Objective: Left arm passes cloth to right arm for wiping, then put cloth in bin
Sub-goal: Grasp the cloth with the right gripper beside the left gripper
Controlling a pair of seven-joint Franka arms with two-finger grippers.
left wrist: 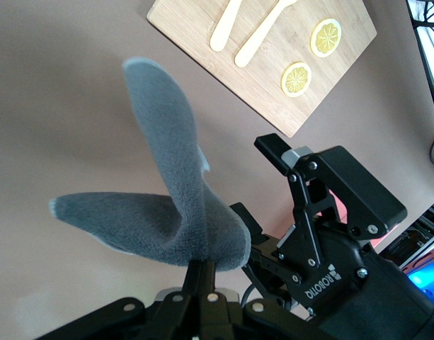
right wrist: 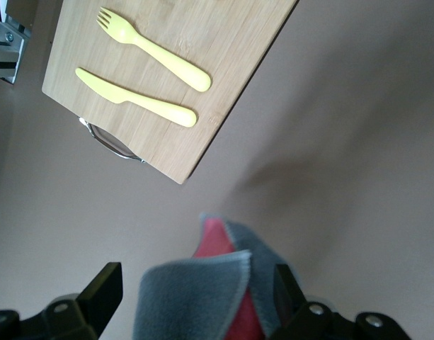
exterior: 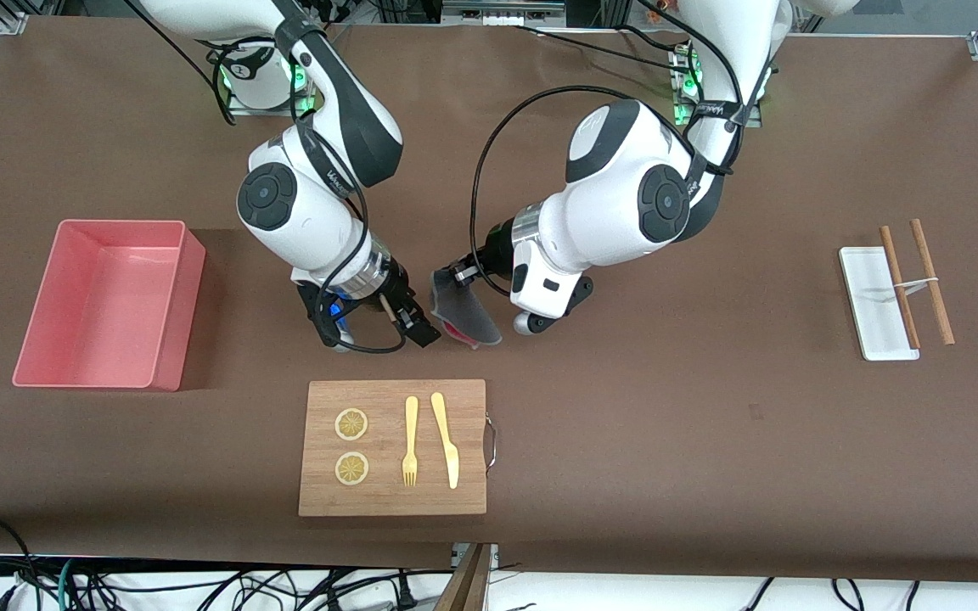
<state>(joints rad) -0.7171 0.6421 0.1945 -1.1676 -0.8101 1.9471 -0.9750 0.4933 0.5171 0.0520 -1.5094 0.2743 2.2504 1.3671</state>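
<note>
The cloth's grey flaps should stay free for wiping, so my right gripper needs to grab the cloth's folded middle around the crimson side (exterior: 455,321).
The cloth (exterior: 465,316), dark grey with a crimson face, hangs in the air over the bare table between the two arms. My left gripper (exterior: 448,278) is shut on its upper edge. In the left wrist view the closed gripper (left wrist: 208,263) pinches the grey cloth (left wrist: 170,212). My right gripper (exterior: 418,327) is open beside the cloth. In the right wrist view the cloth (right wrist: 188,297) shows between the gripper's (right wrist: 197,283) spread fingers (right wrist: 103,290). The pink bin (exterior: 179,314) stands empty toward the right arm's end of the table.
A wooden cutting board (exterior: 387,492) lies nearer the front camera than the grippers, with two lemon slices (exterior: 351,424), a yellow fork (exterior: 410,441) and a knife (exterior: 446,437). A white board (exterior: 871,314) with two joined wooden rods (exterior: 930,280) lies toward the left arm's end.
</note>
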